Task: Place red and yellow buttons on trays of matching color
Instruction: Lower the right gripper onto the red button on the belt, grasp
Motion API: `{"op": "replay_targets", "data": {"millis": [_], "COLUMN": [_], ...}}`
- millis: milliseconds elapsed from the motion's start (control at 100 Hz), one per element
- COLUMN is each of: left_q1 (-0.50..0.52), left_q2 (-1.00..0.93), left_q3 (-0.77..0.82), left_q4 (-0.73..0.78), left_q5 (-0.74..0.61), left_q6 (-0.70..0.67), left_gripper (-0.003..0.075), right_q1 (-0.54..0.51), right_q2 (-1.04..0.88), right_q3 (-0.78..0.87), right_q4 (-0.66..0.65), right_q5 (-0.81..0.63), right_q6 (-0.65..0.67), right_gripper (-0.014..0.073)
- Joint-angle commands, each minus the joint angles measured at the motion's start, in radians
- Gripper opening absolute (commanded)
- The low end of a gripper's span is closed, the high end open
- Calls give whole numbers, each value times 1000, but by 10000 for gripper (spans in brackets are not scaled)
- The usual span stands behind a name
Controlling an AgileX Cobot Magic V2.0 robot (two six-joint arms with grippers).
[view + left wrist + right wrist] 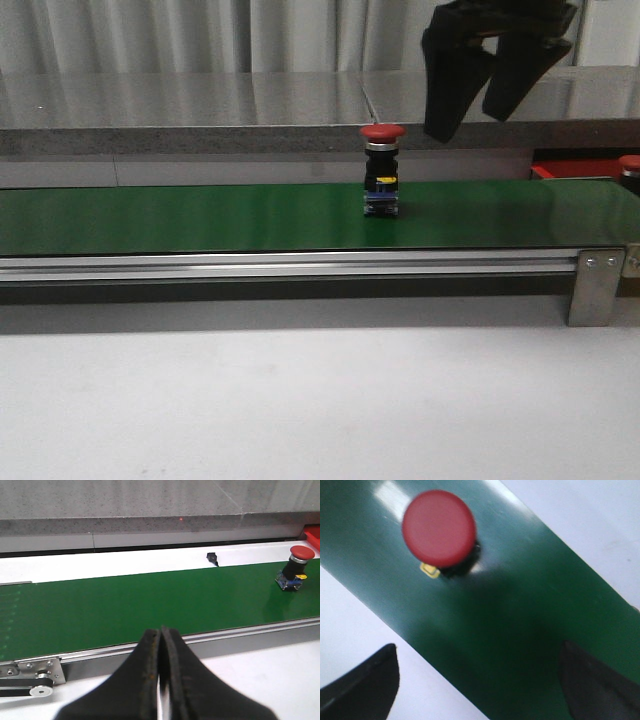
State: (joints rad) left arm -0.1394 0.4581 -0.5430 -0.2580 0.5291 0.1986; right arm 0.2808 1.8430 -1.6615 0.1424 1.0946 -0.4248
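Note:
My right gripper should move down about 4 cm and about 4 cm across toward the red cap [439, 528] and only then close, since the cap lies beyond its fingers, with green belt [485, 625] between them.
A red button [382, 170] stands upright on the green belt [200, 215], its red cap over a dark body. My right gripper [467, 122] hangs open above and to the right of it, holding nothing. From the right wrist the red button's cap [439, 528] lies ahead of the open right gripper [479, 655]. My left gripper [161, 635] is shut and empty near the belt's front rail, far left of the red button [297, 567]. A red tray [575, 168] lies behind the belt at right. No yellow button or yellow tray shows.
A second red-capped button [630, 170] stands at the right edge by the red tray. The belt's metal rail [300, 265] and bracket [597, 285] run along its front. A grey ledge [200, 110] lies behind. A small black piece [212, 557] sits beyond the belt.

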Motion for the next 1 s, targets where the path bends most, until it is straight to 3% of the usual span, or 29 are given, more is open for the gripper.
{"op": "replay_targets", "data": {"millis": [0, 230, 300, 490, 580, 990], "left_q1": [-11, -11, -11, -11, -11, -11], "left_q2": [4, 4, 4, 4, 4, 4], "left_q3": [-26, -26, -26, -26, -26, -26], "left_q4": [-19, -19, -19, -19, -19, -19], "left_q5": [-71, -71, -71, -71, -71, -71], "left_q6": [2, 2, 2, 2, 2, 2], "left_gripper": [-19, -19, -19, -19, -19, -19], "right_q1": [8, 10, 10, 10, 9, -31], "right_q2": [-13, 42, 50, 57, 56, -44], "right_q3": [-41, -41, -41, -41, -41, -41], "right_q4": [36, 66, 71, 84, 86, 90], "right_q5": [-56, -158, -173, -197, -218, -334], "right_q6": [-30, -30, -30, -30, -28, 105], "right_gripper": [636, 631, 594, 278, 181, 150]}}
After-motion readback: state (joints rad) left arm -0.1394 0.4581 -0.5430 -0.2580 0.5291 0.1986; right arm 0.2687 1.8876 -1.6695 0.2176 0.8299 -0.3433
